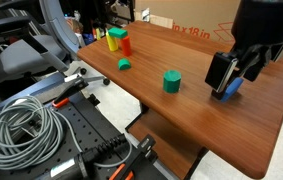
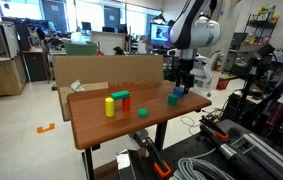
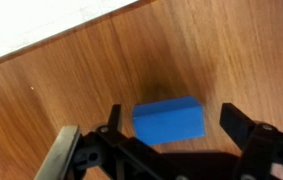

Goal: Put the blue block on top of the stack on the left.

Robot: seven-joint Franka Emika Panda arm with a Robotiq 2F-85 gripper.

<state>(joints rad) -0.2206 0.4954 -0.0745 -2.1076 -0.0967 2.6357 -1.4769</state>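
Note:
Next, my gripper grabs the blue block [image 1: 231, 89] [image 3: 168, 121] from above by its two opposite ends, so the block's bottom is free to go flat on the stack.
The blue block [image 3: 168, 121] lies on the wooden table, between my gripper's two fingers in the wrist view. The gripper [image 3: 171, 125] is open around it, with a gap on each side. In an exterior view the gripper [image 1: 229, 80] stands over the blue block [image 1: 231, 89] near the table's right edge. It also shows in an exterior view [image 2: 184, 84] above the block [image 2: 184, 92]. The stack, a red block [image 1: 125, 44] with a yellow block [image 1: 113, 40] beside it, stands far off to the left; in an exterior view the red [image 2: 125, 100] and yellow [image 2: 110, 105] blocks also show.
A green cylinder [image 1: 171, 81] stands mid-table between gripper and stack. A small green piece [image 1: 124, 65] lies near the stack. A cardboard box [image 1: 186, 25] stands behind the table. Cables [image 1: 21, 130] and gear lie below the table's front edge.

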